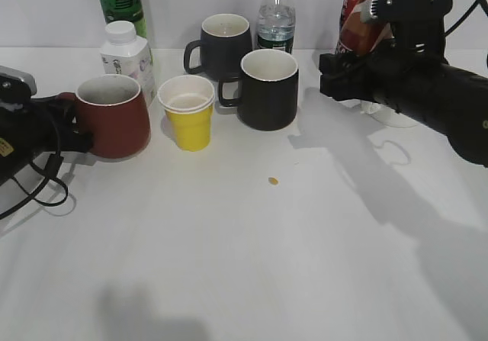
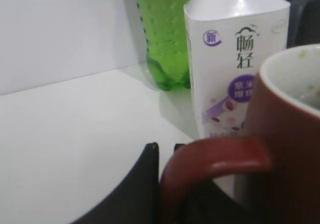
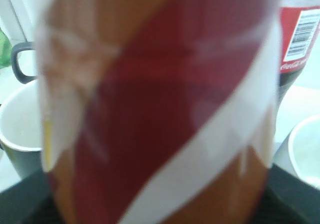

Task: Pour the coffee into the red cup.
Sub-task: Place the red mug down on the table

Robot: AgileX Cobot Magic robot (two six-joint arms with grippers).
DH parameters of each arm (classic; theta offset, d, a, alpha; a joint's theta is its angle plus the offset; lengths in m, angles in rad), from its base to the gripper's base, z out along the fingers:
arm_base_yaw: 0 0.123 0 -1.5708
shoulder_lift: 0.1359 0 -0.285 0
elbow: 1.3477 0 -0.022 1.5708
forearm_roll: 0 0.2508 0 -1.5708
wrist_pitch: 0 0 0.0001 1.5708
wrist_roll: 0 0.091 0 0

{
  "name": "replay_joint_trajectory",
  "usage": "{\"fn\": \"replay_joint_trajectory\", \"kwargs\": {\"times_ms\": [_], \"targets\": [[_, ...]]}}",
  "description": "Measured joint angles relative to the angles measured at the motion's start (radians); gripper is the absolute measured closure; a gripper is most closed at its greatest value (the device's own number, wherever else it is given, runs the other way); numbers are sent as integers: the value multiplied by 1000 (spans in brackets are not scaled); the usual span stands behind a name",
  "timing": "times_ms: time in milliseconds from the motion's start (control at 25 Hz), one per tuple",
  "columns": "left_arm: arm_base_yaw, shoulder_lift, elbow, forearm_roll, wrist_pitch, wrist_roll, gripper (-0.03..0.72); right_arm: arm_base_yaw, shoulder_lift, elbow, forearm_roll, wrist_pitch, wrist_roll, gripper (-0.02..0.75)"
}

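Note:
The red cup's lower edge (image 1: 120, 156) rests on the tabletop beside the yellow paper cup. My left gripper should open now, and the red cup would stay there.
The red cup (image 1: 114, 116) stands at the left of the table, off-white inside. My left gripper (image 1: 72, 135) is shut on its loop handle (image 2: 215, 156); a black finger shows on each side of the handle in the left wrist view. The coffee bottle (image 1: 358, 32), brown with a white swirl and a red band, is tilted and off the table at the back right. My right gripper (image 1: 341, 74) is shut on it. The bottle (image 3: 160, 103) fills the right wrist view, blurred, and hides part of the jaws.
A yellow paper cup (image 1: 187, 116), two black mugs (image 1: 268, 89) (image 1: 223, 43), a white drink bottle (image 1: 128, 55), a green bottle (image 1: 120, 1), a water bottle (image 1: 276, 20) and a cola bottle (image 3: 300, 33) stand at the back. A white cup (image 1: 393, 116) sits under my right arm. A small tan crumb (image 1: 273, 181) lies mid-table.

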Motion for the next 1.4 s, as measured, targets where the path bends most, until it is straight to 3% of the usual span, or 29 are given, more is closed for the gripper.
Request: {"fn": "replay_joint_trajectory", "kwargs": {"times_ms": [160,480,800,1000,1200,1400], "targets": [[0,3,2,0,-9,-1,618,0,0,0,0,1,-1,234],[-4,3,46,-5,-45,-15,445,0,69,0,0,7,-1,234],[-64,-4,72,-29,-52,-15,430,0,199,0,1,-48,0,234],[-71,-34,135,-109,-54,-15,429,0,214,5,1,-63,5,231],[-71,-73,175,-148,-53,-16,428,0,214,6,1,-67,5,125],[-71,-141,229,-160,-48,-16,428,0,209,6,4,-22,6,97]]}}
